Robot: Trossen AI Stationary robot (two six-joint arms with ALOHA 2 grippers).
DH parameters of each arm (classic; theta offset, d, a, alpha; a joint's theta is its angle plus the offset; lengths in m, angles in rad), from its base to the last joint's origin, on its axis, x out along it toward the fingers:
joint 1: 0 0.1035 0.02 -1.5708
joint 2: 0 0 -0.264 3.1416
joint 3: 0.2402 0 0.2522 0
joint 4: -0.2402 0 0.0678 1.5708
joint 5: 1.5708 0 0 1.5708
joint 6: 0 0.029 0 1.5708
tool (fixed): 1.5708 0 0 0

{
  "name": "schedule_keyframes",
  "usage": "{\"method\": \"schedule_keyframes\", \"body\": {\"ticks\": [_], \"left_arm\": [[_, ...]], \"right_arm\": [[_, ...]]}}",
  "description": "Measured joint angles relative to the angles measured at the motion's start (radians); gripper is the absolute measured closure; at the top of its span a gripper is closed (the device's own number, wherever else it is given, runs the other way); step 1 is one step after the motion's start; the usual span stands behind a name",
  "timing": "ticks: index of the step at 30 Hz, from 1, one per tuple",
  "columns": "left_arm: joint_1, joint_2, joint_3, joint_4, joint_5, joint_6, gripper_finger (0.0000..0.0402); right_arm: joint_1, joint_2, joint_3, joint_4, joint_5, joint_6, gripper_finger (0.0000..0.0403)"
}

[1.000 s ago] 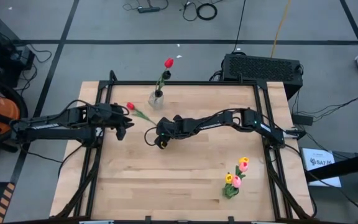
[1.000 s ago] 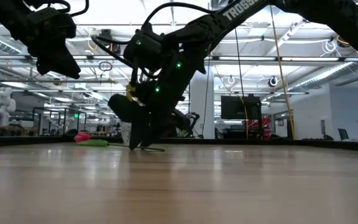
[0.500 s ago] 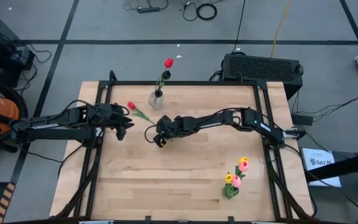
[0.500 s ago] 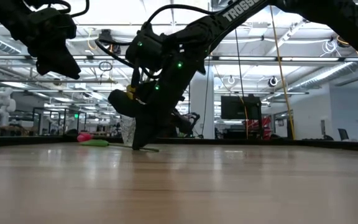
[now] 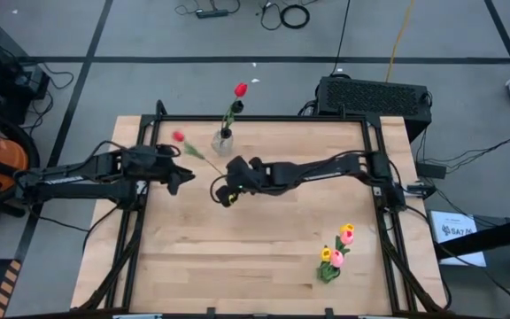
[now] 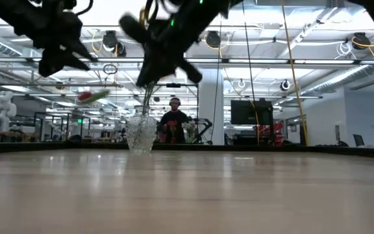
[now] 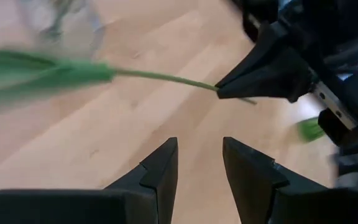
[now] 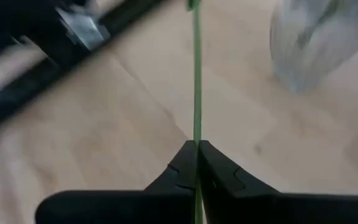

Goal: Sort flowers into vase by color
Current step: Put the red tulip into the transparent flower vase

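Next, my left gripper grips the tulip [image 5: 178,136] by the stem just under its leaves, since my right gripper's fingers cover the stem's lower end.
A red tulip [image 5: 178,136] on a thin green stem [image 7: 160,78] is in the air over the table's far left part, with my right gripper [image 8: 196,148] shut on the stem. In the low view its head [image 6: 86,96] floats to the left of the glass vase [image 6: 140,133]. That vase [image 5: 223,140] stands near the far edge and holds a red flower [image 5: 240,89] and a dark one [image 5: 235,106]. My left gripper [image 7: 199,167] is open, a little to the left of the held stem, with nothing between its fingers. My right gripper pinches the stem's lower end [image 8: 196,134] between its two fingertips [image 7: 229,87]. The fingers slant down from the table's right side and lie almost in line with the stem. The flower is clear of the table, roughly level, its head toward the far left.
A second small holder [image 5: 328,270] with yellow and pink flowers [image 5: 347,233] stands near the right front. A black frame [image 5: 264,118] runs along the table's far edge behind the vase. Bare wood [image 5: 237,257] lies in the middle and near parts.
My right gripper has shut on the stem at the table top and then risen. The red tulip, which lay on the wood, is now lifted clear, and its head has shifted toward the far left. My left gripper has rolled a little in place.
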Motion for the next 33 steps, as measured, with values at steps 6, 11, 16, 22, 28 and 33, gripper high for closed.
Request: {"method": "schedule_keyframes", "body": {"ticks": [6, 11, 16, 22, 28, 33], "left_arm": [[-0.024, -0.015, 0.0, 0.235, 0.018, -0.03, 0.0268], [-0.039, -0.015, 0.001, 0.387, 0.018, -0.055, 0.0268], [-0.039, -0.015, 0.001, 0.493, -0.018, -0.057, 0.0268], [-0.039, -0.015, 0.001, 0.645, -0.081, -0.075, 0.0268], [-0.018, -0.01, 0.001, 0.664, -0.215, -0.075, 0.0268], [0.018, 0.001, 0.001, 0.664, -0.219, -0.081, 0.0268]], "right_arm": [[0.001, -0.101, 0.003, 0.013, 0.039, -0.041, 0.0403], [0.009, -0.16, 0.002, 0.02, 0.105, -0.077, 0.0403], [0.013, -0.201, 0.003, 0.082, 0.112, -0.133, 0.0403], [0.013, -0.225, 0.003, 0.133, 0.104, -0.144, 0.0402], [0.021, -0.223, 0.003, 0.16, 0.097, -0.16, 0.0402], [0.032, -0.223, 0.003, 0.199, 0.097, -0.189, 0.0402]]}}
